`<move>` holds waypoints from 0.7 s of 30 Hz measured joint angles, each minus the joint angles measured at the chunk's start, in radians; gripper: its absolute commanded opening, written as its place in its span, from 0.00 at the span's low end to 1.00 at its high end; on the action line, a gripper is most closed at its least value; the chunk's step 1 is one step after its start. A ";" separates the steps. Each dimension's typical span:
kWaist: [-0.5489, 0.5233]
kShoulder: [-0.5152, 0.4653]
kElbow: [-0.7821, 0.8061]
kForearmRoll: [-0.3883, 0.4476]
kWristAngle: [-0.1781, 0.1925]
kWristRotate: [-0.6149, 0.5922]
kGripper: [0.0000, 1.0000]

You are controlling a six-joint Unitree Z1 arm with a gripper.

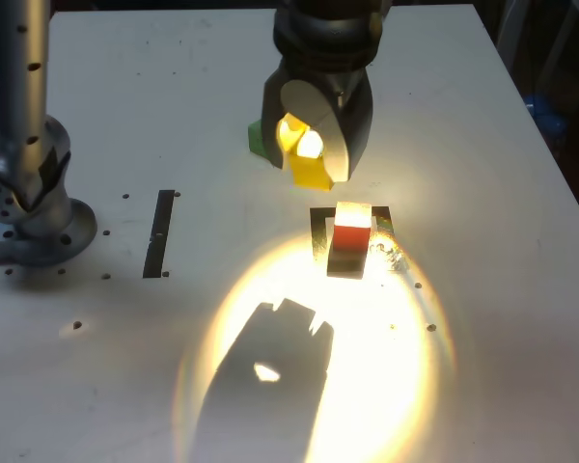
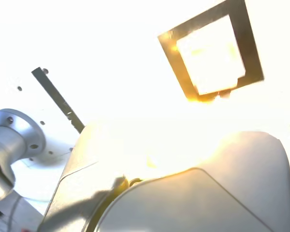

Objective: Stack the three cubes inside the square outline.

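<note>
I must hold on: the yellow cube hangs short of the orange-red one, nearer my base. I should lower it about 5 cm and move it about 4 cm across, onto the orange-red cube, before letting go.
My gripper hangs over the table just behind the square outline, shut on the yellow cube, which glows in the gripper's lamp. The orange-red cube stands inside the outline, lit from above. The green cube sits behind the gripper toward the exterior view's left, mostly hidden by it. In the wrist view the square outline shows with the cube inside it washed out white. Glare there hides the yellow cube between the grey fingers.
A narrow dark strip lies on the white table toward the exterior view's left, also visible in the wrist view as a dark strip. The arm's metal base stands at the left edge. The gripper's shadow falls on the near table.
</note>
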 measured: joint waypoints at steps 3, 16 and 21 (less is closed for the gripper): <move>0.020 0.034 -0.024 -0.003 -0.016 -0.015 0.29; 0.049 0.115 -0.093 -0.004 -0.036 -0.057 0.29; 0.058 0.148 -0.097 -0.009 -0.045 -0.057 0.29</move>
